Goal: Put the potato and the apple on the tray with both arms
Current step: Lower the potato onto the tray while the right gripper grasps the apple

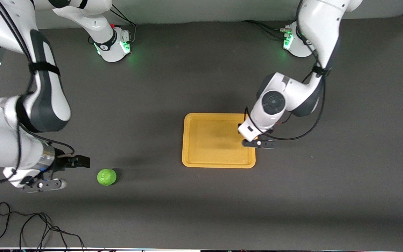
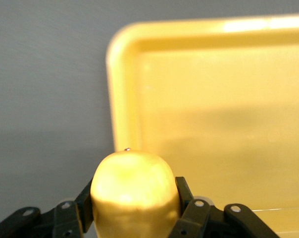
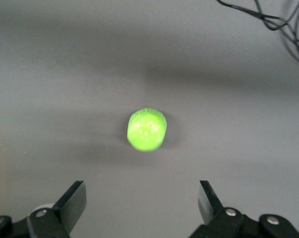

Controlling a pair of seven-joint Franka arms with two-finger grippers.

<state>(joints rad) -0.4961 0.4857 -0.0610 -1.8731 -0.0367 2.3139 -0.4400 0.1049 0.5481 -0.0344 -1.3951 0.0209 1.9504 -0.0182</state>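
The green apple [image 1: 106, 177] should go on the yellow-orange tray [image 1: 187, 140], so my right gripper should next grab the apple by its round sides.
The yellow-orange tray [image 1: 187, 140] lies mid-table. My left gripper [image 1: 247, 135] hangs over the tray's edge at the left arm's end. It is shut on the potato [image 2: 134, 191], a yellow lump clamped between both fingers [image 2: 186, 198]. The hand hides the potato in the front view. The left wrist view shows the tray's corner and floor [image 2: 121, 99] below the potato. The green apple [image 1: 106, 177] rests on the dark table toward the right arm's end, nearer the front camera than the tray. My right gripper [image 1: 77, 168] is high above the apple, open and empty. The apple [image 3: 147, 130] lies ahead of its spread fingers [image 3: 73, 201].
Loose black cables [image 1: 30, 227] lie at the table's front edge at the right arm's end and show in the right wrist view [image 3: 283, 25]. The two arm bases [image 1: 115, 43] [image 1: 292, 42] stand along the table edge farthest from the front camera.
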